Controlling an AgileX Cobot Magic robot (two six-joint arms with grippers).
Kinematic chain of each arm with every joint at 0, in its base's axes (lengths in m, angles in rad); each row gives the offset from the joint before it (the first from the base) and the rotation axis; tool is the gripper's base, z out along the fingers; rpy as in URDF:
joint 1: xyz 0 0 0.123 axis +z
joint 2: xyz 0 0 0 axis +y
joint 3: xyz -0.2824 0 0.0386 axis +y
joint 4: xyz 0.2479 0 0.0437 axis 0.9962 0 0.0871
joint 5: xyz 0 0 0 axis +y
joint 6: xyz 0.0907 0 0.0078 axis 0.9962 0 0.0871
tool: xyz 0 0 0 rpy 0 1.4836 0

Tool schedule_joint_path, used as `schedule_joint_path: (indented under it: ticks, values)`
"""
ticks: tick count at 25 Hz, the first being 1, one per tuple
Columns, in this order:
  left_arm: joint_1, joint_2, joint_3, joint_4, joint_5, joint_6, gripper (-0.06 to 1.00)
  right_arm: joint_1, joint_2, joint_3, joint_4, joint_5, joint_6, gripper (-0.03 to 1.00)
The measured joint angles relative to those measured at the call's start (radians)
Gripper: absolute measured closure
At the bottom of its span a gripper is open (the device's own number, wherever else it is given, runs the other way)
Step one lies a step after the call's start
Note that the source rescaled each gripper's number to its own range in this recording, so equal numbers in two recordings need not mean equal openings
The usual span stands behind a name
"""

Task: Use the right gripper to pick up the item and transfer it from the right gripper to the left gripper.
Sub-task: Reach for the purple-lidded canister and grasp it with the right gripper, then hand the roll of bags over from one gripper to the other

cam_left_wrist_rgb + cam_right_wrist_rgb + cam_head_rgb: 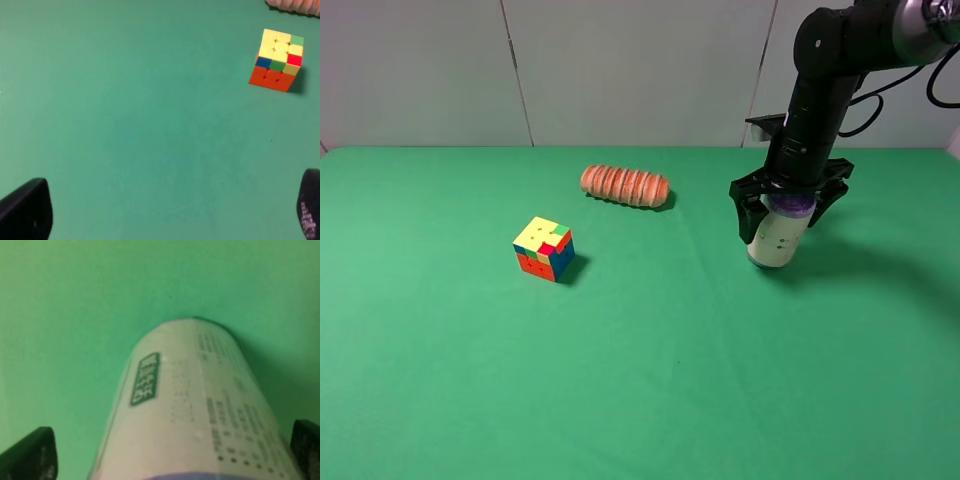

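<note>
The fingers of my right gripper reach below the purple top (792, 204) on either side of the can's cream-white side (775, 243), so it should close on the can now.
The item (778, 245) is a cream-white can with a purple top, standing upright on the green cloth at the right. My right gripper (785, 220) comes down over its upper end, one finger on each side, jaws open and not pressing on it. Close up, the item (200, 405) fills the space between the right gripper (167, 455) fingers, with cloth showing between it and one finger. My left gripper (167, 210) is open over bare cloth with nothing between its fingers; it does not show in the exterior high view.
A multicoloured puzzle cube (544, 248) sits left of centre and also shows as the cube (277, 60) in the left wrist view. An orange ribbed roll (625, 186) lies behind it. The green table (640, 400) meets a pale wall at the back.
</note>
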Motion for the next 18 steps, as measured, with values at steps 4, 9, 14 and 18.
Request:
schedule_joint_path:
  ticks: [4,9,14,18]
  values:
    - [0.0,0.0,0.0,0.0,0.0,0.0,0.01,0.0,0.0,0.0,0.0,-0.002,0.0,0.32]
    - [0.0,0.0,0.0,0.0,0.0,0.0,0.01,0.0,0.0,0.0,-0.012,-0.001,0.0,0.96]
    - [0.0,0.0,0.0,0.0,0.0,0.0,0.01,0.0,0.0,0.0,-0.012,-0.001,0.0,0.96]
    - [0.0,0.0,0.0,0.0,0.0,0.0,0.01,0.0,0.0,0.0,-0.012,-0.001,0.0,0.96]
